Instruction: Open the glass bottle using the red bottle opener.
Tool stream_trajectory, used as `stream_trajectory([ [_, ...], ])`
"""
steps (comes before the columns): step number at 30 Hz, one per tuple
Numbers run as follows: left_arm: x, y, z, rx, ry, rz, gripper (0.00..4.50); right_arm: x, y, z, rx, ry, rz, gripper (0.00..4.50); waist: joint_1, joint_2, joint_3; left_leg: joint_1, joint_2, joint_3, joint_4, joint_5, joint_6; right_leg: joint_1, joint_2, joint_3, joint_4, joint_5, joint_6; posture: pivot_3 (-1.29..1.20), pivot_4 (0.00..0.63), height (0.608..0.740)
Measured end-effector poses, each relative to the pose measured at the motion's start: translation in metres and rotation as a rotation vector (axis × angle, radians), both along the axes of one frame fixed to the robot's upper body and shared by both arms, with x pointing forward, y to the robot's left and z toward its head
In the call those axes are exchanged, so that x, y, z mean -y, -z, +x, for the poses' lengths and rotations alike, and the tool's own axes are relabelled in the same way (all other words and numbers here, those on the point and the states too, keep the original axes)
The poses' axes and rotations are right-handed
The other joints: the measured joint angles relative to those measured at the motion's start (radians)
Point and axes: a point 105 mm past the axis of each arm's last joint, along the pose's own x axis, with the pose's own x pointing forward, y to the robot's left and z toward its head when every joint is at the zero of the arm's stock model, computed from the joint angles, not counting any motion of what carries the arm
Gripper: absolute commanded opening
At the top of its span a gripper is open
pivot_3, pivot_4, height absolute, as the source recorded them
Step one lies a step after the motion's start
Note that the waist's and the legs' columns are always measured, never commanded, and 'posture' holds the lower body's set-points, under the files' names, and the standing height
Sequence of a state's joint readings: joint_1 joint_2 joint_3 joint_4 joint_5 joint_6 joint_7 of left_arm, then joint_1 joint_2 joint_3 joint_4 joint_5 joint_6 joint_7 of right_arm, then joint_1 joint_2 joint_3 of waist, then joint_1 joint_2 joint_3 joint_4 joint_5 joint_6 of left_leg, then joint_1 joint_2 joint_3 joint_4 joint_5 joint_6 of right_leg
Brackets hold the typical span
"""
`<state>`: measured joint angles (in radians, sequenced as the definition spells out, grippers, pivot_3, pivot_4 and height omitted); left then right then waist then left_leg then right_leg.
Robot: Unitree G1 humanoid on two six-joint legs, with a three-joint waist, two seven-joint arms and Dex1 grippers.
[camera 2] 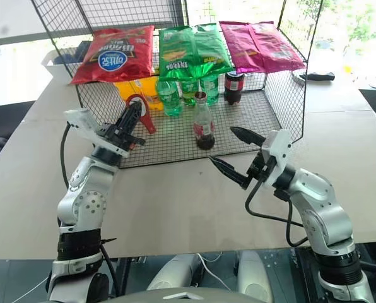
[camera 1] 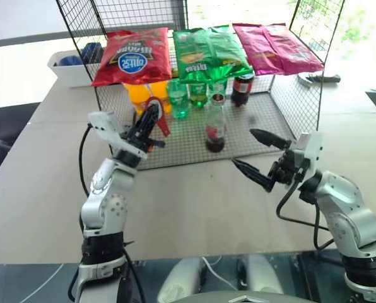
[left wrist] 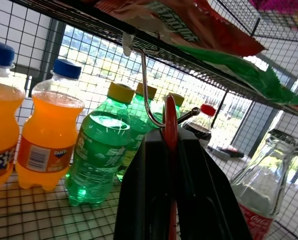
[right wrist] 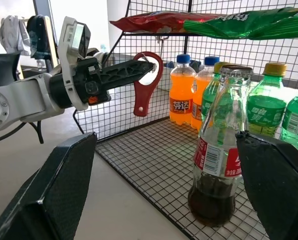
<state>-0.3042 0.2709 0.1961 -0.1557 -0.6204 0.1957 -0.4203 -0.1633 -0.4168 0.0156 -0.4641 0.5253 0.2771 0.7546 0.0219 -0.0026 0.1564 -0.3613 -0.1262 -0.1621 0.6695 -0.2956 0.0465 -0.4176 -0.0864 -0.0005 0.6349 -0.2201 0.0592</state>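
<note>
I should grab the opener with my right gripper by its hanging red handle (camera 1: 163,124) (right wrist: 142,101), because the fingers of my left gripper cover the opener's ring head.
The glass bottle (camera 1: 215,129) stands upright on the wire rack's floor (camera 1: 188,148), capped, with a red label and a little dark cola at the bottom. My left gripper (camera 1: 154,113) is shut on the red bottle opener (right wrist: 148,75), raised to the left of the bottle and apart from it. The ring head sits at the fingertips and the handle hangs down. In the left wrist view the red bottle opener (left wrist: 170,122) shows edge-on, and a metal hook (left wrist: 148,85) from the shelf crosses its head. My right gripper (camera 1: 243,147) stands open just right of the bottle, with nothing between its fingers.
Chip bags (camera 1: 207,50) lie on the rack's top shelf. Behind the glass bottle stand orange soda bottles (right wrist: 181,95), green plastic bottles (camera 1: 178,98) and a dark cola bottle with a red cap (camera 1: 242,88). A white bin (camera 1: 71,66) sits at the back left. The rack's wire side walls (camera 1: 298,95) enclose the bottles.
</note>
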Motion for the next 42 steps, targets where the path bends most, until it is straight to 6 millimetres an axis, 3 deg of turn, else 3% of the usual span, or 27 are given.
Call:
stream_trajectory([
  [1,0.0,0.0,0.001,0.005,-0.006,0.01,0.05,0.0,0.0,0.0,0.0,0.002,-0.001,4.5,0.001,0.0,0.0,0.0,0.0,0.0,0.0,0.0,0.0,0.0,0.0,0.0,0.0,0.0,0.0,0.0,0.15,0.734],
  [4,0.002,0.003,0.003,0.005,-0.008,0.039,1.06,0.0,0.0,0.001,0.002,0.006,-0.005,4.5,0.001,0.0,0.0,0.0,0.0,0.0,0.0,0.0,0.0,0.0,0.0,0.0,0.0,0.0,0.0,0.0,0.15,0.734],
  [9,0.008,0.014,0.007,-0.028,0.001,0.05,3.32,0.0,0.0,0.001,0.007,0.008,-0.002,4.5,-0.004,0.0,0.0,0.0,0.0,-0.001,0.0,0.0,0.0,0.0,0.0,0.0,0.001,0.0,0.0,0.0,0.15,0.734],
  [22,0.001,0.01,0.007,-0.013,-0.025,0.016,3.32,0.002,0.001,0.001,0.011,0.012,-0.001,4.5,-0.006,0.0,0.0,0.0,0.0,0.0,0.0,0.0,0.0,-0.001,0.0,0.0,0.001,0.0,0.0,0.0,0.15,0.734],
  [29,0.0,0.01,0.007,-0.015,-0.038,-0.003,0.34,0.002,0.001,0.001,0.014,0.013,0.001,4.5,-0.006,0.0,0.0,0.0,0.0,0.0,0.0,0.0,0.0,-0.001,0.0,0.0,0.001,0.0,0.0,0.0,0.15,0.734],
  [30,-0.001,0.01,0.007,-0.015,-0.039,-0.005,0.09,0.002,0.001,0.001,0.014,0.014,0.001,4.5,-0.006,0.0,0.0,0.0,0.0,0.0,0.0,0.0,0.0,-0.001,0.0,0.0,0.001,0.0,0.0,0.0,0.15,0.734],
  [37,-0.004,0.009,0.007,-0.015,-0.049,-0.024,0.09,0.003,0.002,0.001,0.02,0.019,0.0,4.5,-0.006,0.0,0.0,0.0,0.0,0.0,0.0,0.0,0.0,-0.001,0.0,0.0,0.001,0.0,0.0,0.0,0.15,0.734],
  [42,-0.002,0.001,0.002,-0.006,0.025,-0.162,0.09,0.004,0.004,0.003,0.015,0.027,-0.008,4.5,-0.007,0.0,0.0,0.0,0.0,0.0,0.0,0.0,0.0,-0.001,0.0,0.0,0.001,0.0,0.0,0.0,0.15,0.734],
])
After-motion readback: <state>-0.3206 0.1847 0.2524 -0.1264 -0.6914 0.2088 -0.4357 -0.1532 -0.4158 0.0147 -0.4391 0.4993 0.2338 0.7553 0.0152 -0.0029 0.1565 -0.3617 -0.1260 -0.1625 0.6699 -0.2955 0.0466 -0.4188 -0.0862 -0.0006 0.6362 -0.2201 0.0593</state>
